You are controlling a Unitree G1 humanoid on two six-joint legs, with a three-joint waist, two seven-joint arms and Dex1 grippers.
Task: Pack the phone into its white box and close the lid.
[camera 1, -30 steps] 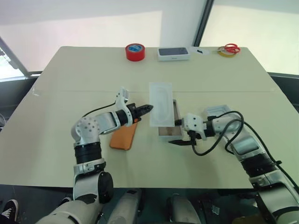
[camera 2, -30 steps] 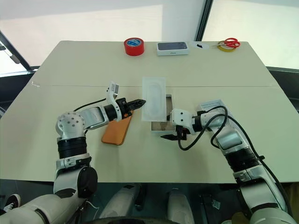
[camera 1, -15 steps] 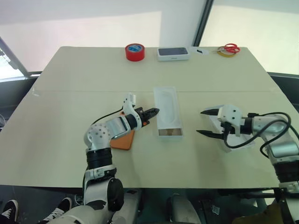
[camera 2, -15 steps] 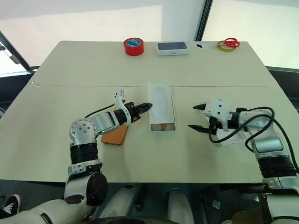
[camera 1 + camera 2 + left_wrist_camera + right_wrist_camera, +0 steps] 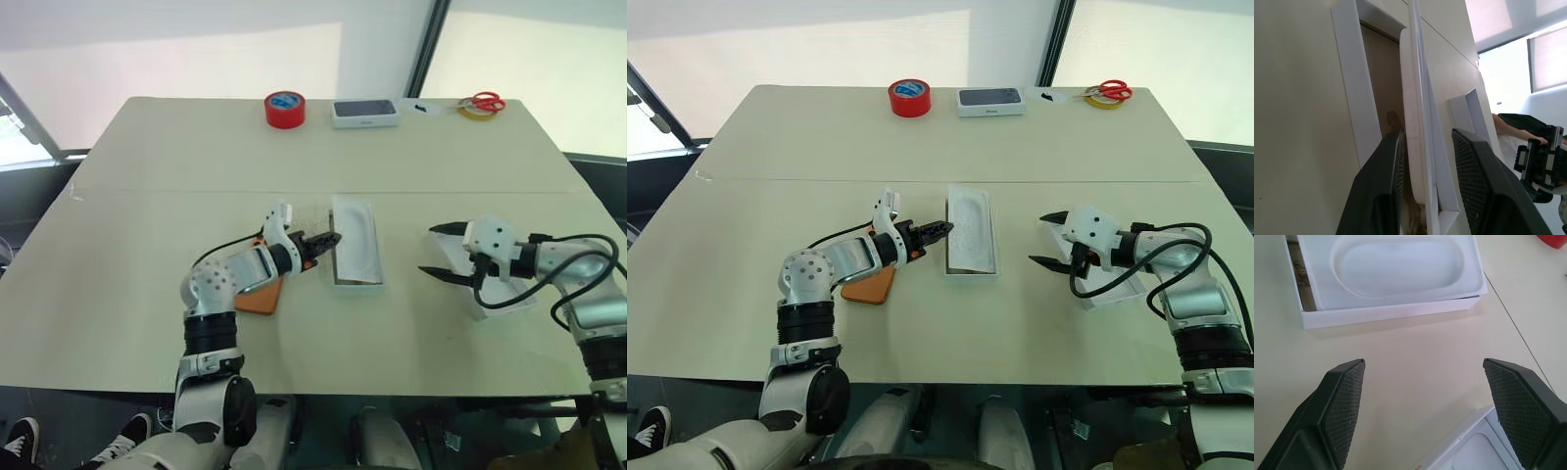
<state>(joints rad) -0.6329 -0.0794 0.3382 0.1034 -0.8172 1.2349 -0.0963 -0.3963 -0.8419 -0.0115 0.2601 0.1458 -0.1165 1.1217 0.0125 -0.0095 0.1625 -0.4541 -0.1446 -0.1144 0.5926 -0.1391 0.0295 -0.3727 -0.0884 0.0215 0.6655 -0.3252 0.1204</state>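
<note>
There is an open gap between the insert and the box's short end [image 5: 359,286] [image 5: 1294,284], so I will grip that thin end of the box with my right gripper next.
The white box [image 5: 358,285] lies mid-table with a thin white insert [image 5: 355,240] resting in it, one long side slightly raised. My left gripper [image 5: 331,239] is at the box's left side. In the left wrist view its fingers [image 5: 1381,186] stand open astride the insert's edge [image 5: 1418,147], with a gap on one side. The orange phone [image 5: 257,299] lies flat left of the box, partly under my left forearm. My right gripper [image 5: 427,251] hovers wide open right of the box, holding nothing. The white lid [image 5: 505,299] lies under that hand.
Along the far table edge sit a red tape roll [image 5: 284,108], a white box with a dark phone picture [image 5: 364,113], red-handled scissors [image 5: 482,100] and a yellow tape ring [image 5: 470,112]. A seam [image 5: 147,190] crosses the table behind the work area.
The insert, held tilted up over the box by my left gripper, now lies down in it, and the left fingers have parted. My right gripper swung right, away from the box, over the lid.
</note>
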